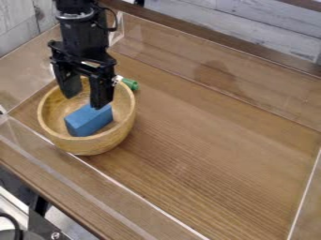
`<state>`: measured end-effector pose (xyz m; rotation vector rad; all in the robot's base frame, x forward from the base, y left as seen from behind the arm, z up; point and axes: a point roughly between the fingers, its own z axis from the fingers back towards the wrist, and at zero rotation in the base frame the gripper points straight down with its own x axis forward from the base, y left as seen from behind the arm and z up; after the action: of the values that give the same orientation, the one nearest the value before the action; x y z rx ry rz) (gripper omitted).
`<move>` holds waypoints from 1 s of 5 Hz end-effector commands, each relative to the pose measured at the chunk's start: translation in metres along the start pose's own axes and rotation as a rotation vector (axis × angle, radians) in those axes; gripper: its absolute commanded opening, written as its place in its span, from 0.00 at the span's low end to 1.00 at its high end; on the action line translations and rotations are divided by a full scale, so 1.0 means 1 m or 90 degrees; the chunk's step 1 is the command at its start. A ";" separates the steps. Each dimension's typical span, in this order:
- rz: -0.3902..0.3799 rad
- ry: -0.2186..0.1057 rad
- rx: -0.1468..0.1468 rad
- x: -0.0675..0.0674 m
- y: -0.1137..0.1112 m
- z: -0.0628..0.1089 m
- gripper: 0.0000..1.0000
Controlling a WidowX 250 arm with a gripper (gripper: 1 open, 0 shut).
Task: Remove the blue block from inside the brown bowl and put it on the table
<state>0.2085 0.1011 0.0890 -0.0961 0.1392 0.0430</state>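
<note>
I will lift the blue block out of the brown bowl [56,131] onto the table, so I will next grab the block by its body [88,119] with my gripper.
The blue block [88,119] lies inside the brown bowl [56,131], which stands on the table [213,131] near its left side. My black gripper [81,92] hangs straight down over the bowl, just above the block's far end. It is open, one finger [63,84] to the left and the other [99,91] to the right, with nothing between them. The lower tips dip past the bowl's far rim.
A green-capped white marker [127,84] lies just behind the bowl's right rim, close to the right finger. Low clear acrylic walls [51,159] edge the tabletop on the left and front. Bare wood stretches to the right of the bowl.
</note>
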 end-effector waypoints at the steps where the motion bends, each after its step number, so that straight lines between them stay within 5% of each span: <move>1: 0.007 -0.025 0.006 0.005 0.005 0.012 1.00; 5: -0.010 -0.024 -0.009 0.004 0.009 -0.011 1.00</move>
<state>0.2068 0.1040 0.0695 -0.1280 0.1344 0.0219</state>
